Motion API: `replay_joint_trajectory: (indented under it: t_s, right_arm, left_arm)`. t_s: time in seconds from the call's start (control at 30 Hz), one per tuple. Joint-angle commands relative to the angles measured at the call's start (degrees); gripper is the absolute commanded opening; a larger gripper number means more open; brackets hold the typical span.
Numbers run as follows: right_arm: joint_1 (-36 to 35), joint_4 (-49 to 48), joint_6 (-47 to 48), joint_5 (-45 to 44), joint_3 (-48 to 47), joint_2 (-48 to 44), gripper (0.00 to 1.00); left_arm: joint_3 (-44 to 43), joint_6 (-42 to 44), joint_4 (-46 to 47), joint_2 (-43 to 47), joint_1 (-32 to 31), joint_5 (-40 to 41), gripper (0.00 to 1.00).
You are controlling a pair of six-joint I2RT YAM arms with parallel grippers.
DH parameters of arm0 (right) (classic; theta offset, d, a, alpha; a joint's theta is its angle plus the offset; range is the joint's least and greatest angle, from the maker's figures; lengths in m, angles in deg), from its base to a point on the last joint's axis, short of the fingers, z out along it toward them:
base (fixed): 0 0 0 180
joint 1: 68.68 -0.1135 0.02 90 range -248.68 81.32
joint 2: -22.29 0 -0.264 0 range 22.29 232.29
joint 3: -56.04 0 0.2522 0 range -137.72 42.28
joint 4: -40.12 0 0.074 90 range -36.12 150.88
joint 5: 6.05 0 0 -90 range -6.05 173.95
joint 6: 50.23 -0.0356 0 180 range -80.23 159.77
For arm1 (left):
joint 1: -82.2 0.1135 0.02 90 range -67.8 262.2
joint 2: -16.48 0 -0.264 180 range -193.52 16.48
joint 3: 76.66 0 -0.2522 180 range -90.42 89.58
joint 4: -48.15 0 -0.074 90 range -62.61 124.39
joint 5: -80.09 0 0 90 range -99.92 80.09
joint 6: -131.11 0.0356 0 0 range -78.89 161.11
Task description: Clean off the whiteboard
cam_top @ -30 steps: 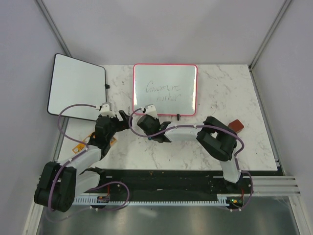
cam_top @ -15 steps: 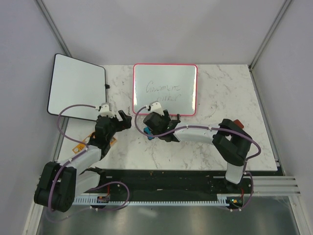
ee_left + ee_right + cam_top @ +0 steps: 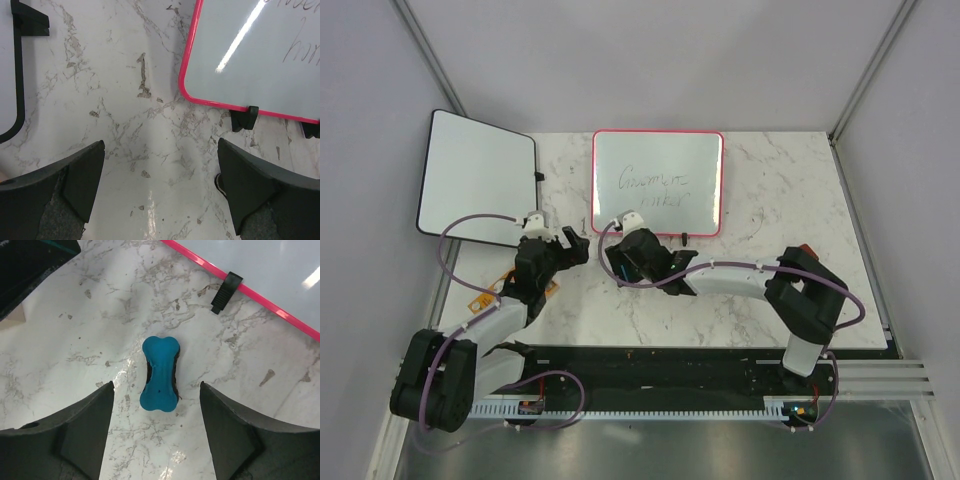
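My right gripper's open fingertips are above the blue eraser (image 3: 160, 374), so it must come down before closing on the eraser.
The whiteboard (image 3: 658, 183) has a pink-red rim and lies at the back centre of the marble table, with faint handwriting on it. Its lower-left corner (image 3: 200, 95) and a black foot (image 3: 226, 285) show in the wrist views. A blue bone-shaped eraser (image 3: 160, 374) lies flat on the table just in front of the board's near edge. My right gripper (image 3: 626, 256) is open above it, and its fingers (image 3: 85, 425) stand on either side without touching it. My left gripper (image 3: 570, 245) is open over bare marble, left of the board, with nothing between its fingers (image 3: 60, 185).
A black-rimmed white board (image 3: 477, 180) overhangs the table's back-left corner, and its edge (image 3: 17, 75) shows in the left wrist view. A small red-brown object (image 3: 807, 251) sits behind the right arm's elbow. Grey walls close in the table on three sides.
My right gripper has opened over the blue eraser, which lies on the table. The right arm has swung its elbow to the right. The left arm has not moved.
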State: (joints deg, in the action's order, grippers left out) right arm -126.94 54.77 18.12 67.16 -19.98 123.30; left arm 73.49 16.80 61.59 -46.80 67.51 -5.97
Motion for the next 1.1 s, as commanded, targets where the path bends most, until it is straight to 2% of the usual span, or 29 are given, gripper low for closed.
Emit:
replay_joint_trajectory:
  t_s: [0.0,0.3,0.43,0.87,0.93,0.97,1.0,1.07]
  right_arm:
    - [-0.01,-4.49,-0.41,3.97,-0.14,2.69,0.76]
    - [-0.10,-2.03,-2.87,0.28,-3.04,8.50,0.70]
    - [-0.10,-1.76,-3.49,-2.10,-2.95,8.76,0.61]
    - [-0.10,-2.82,-3.66,-3.07,-3.92,8.85,0.59]
    - [-0.10,-2.82,-4.01,-2.98,-4.10,9.29,0.57]
    - [-0.10,-2.82,-4.10,-3.07,-4.18,9.38,0.51]
    - [-0.10,-2.82,-4.28,-3.07,-4.19,9.64,0.35]
    - [-0.10,-2.82,-4.54,-3.33,-4.19,9.73,0.20]
  left_arm:
    - [-0.69,0.06,1.80,0.62,0.20,0.01,0.99]
    - [-0.25,-0.03,2.07,1.41,0.20,0.27,1.00]
    - [0.28,-0.03,2.51,1.68,0.11,0.27,1.00]
    - [-0.60,0.06,2.15,0.53,0.11,-0.17,1.00]
    - [-0.69,0.06,2.07,0.36,0.11,-0.17,1.00]
    - [-0.86,0.06,2.07,0.27,0.11,-0.17,1.00]
    - [-0.87,0.15,2.15,0.27,0.20,-0.17,1.00]
    - [-0.86,0.15,1.98,0.27,0.20,-0.25,1.00]
